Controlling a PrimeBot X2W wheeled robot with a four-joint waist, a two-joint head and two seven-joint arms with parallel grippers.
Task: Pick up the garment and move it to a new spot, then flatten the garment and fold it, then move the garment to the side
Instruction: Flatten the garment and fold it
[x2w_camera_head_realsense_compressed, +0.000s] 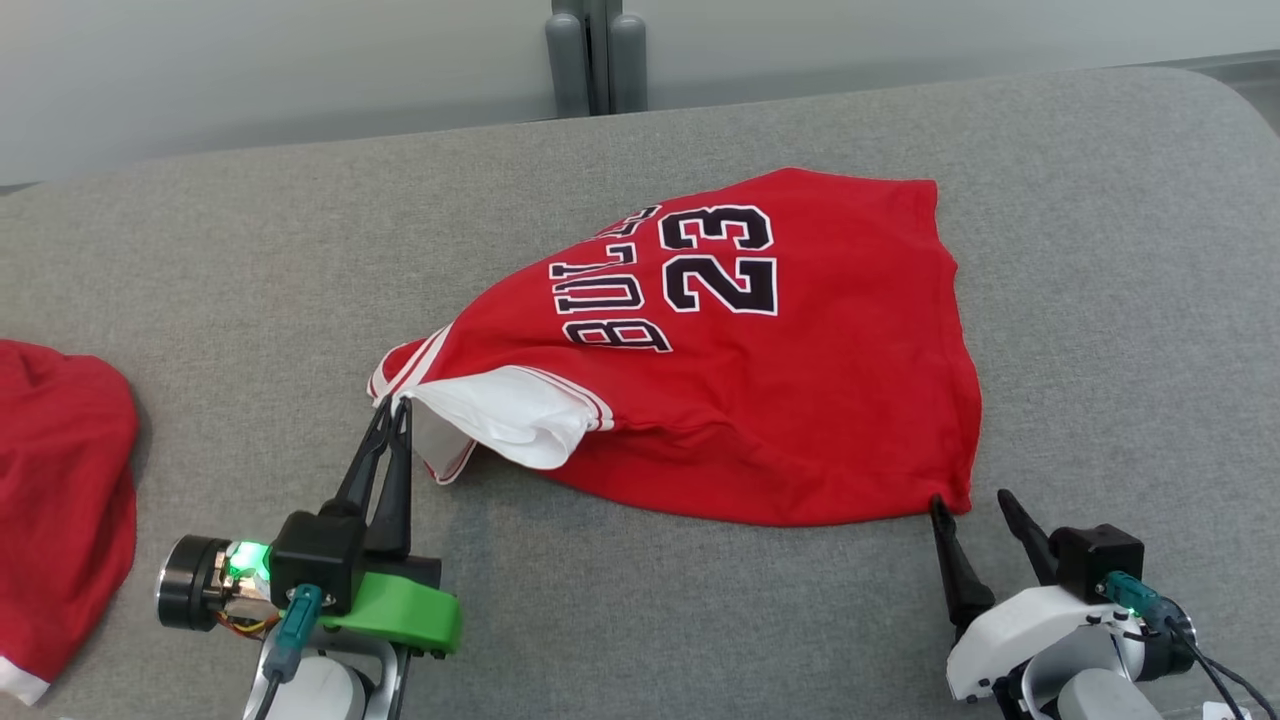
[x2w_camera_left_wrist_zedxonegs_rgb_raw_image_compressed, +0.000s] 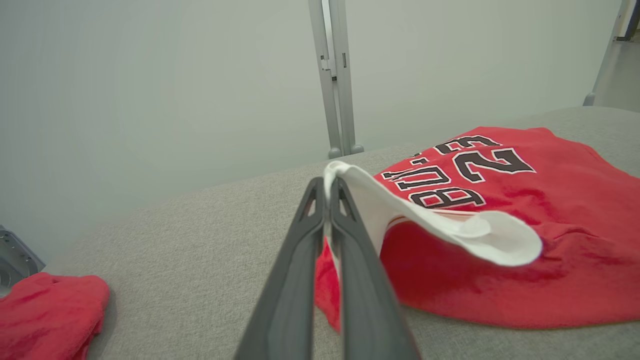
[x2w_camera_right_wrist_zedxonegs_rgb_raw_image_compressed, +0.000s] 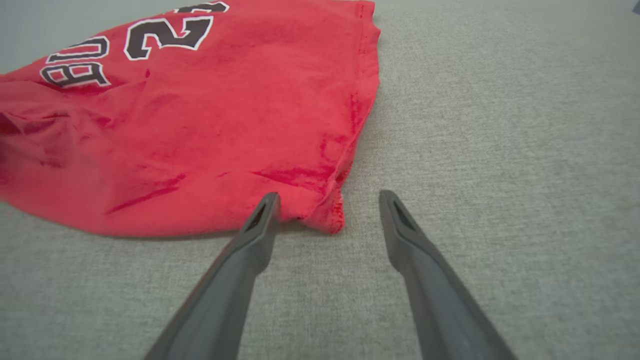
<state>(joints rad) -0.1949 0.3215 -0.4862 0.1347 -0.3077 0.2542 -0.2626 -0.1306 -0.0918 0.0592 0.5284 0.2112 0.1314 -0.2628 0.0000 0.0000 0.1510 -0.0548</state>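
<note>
The jersey's body (x2w_camera_head_realsense_compressed: 828, 396) lies flat on the grey surface. My right gripper needs to pinch the hem corner (x2w_camera_head_realsense_compressed: 956, 504) that sticks up between its fingers next.
The garment (x2w_camera_head_realsense_compressed: 760, 390) is a red jersey with "BULLS 23" in black and white, lying rumpled on the grey cushioned surface (x2w_camera_head_realsense_compressed: 300, 260). Its white-trimmed collar end (x2w_camera_left_wrist_zedxonegs_rgb_raw_image_compressed: 450, 225) is turned up, showing white lining. My left gripper (x2w_camera_head_realsense_compressed: 393, 405) is shut on that striped edge, and the cloth (x2w_camera_left_wrist_zedxonegs_rgb_raw_image_compressed: 328, 175) sits pinched between the dark fingers in the left wrist view. My right gripper (x2w_camera_head_realsense_compressed: 970, 505) stands open at the jersey's near right corner (x2w_camera_right_wrist_zedxonegs_rgb_raw_image_compressed: 330, 220); the corner lies between the two fingertips, and the left fingertip (x2w_camera_right_wrist_zedxonegs_rgb_raw_image_compressed: 267, 205) meets the hem.
A second red cloth (x2w_camera_head_realsense_compressed: 60, 500) lies at the surface's left edge, also seen low left as a red heap (x2w_camera_left_wrist_zedxonegs_rgb_raw_image_compressed: 50, 315). A pale wall with a grey post (x2w_camera_head_realsense_compressed: 597, 60) stands behind. Bare grey surface (x2w_camera_right_wrist_zedxonegs_rgb_raw_image_compressed: 500, 125) stretches to the right of the jersey.
</note>
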